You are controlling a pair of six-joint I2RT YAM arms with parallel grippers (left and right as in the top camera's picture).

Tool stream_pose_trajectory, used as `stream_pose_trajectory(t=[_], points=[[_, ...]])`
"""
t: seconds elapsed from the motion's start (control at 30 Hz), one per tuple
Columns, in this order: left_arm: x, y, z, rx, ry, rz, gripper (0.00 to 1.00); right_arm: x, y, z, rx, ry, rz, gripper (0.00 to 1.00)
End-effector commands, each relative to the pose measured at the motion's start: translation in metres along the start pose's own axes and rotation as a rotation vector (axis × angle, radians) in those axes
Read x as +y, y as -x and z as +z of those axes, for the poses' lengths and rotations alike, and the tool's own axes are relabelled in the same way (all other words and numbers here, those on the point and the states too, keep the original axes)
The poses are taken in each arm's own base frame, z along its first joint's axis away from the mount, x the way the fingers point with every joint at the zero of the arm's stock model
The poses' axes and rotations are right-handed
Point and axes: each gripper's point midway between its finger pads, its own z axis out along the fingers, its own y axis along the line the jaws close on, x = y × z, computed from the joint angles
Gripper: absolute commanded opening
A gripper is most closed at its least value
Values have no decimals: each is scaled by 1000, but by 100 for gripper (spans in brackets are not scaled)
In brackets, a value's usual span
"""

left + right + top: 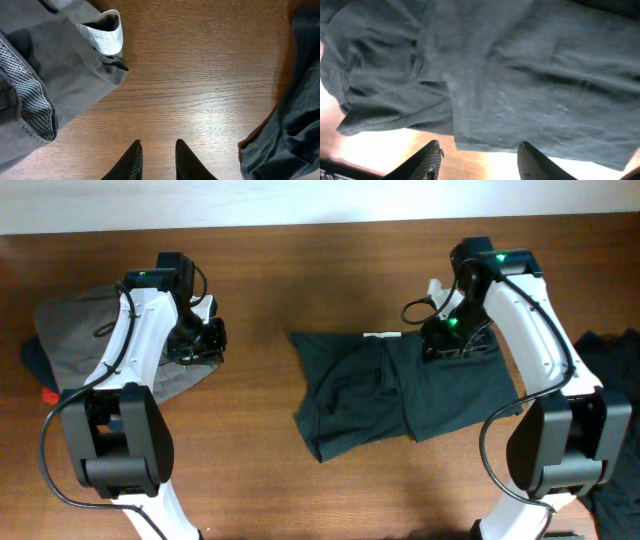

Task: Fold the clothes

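Observation:
The outer edge of the dark green T-shirt faces the grey heap. My left gripper will grab the T-shirt by that edge next, to fold it inward over the T-shirt's body.
A dark green T-shirt lies partly folded on the wooden table, right of centre. My right gripper hovers over its far edge, jaws open and empty; in the right wrist view the T-shirt fills the frame above the right gripper, whose fingertips sit just off the hem. At the left is a heap of grey clothes. My left gripper is at the heap's right edge over bare wood. From its own wrist camera the left gripper shows a narrow gap with nothing in it, grey clothes at the left.
More dark clothes lie at the table's right edge beside the right arm's base. Something red and a bluish piece poke out under the grey heap. The green T-shirt's edge shows right of the left gripper.

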Motion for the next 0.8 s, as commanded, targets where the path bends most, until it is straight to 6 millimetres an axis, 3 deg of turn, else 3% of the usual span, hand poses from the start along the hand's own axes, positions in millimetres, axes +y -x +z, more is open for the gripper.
stream_pose_trajectory(t=[0.0, 0.17, 0.2, 0.33, 0.5, 0.57, 0.67, 0.77], points=[[-1, 4, -14, -39, 3, 24, 22, -25, 2, -13, -42, -22, 117, 54], [-3, 4, -14, -40, -12, 24, 23, -50, 0, -9, -36, 3, 207, 54], [-7, 3, -14, -35, -38, 24, 27, -53, 1, -9, -42, 2, 216, 56], [-50, -4, -10, -10, -252, 48, 36, -68, 3, -12, -72, 7, 254, 59], [-109, -27, 24, 35, -397, 162, 61, -82, 7, -18, -125, 83, 317, 59], [-125, -38, 39, 45, -411, 199, 96, -86, 7, -20, -136, 105, 336, 59], [-145, -48, 61, 49, -417, 182, 99, -91, 4, -21, -140, 120, 354, 59], [-151, -53, 77, 45, -399, 124, 99, -91, 4, -22, -138, 121, 353, 59]])
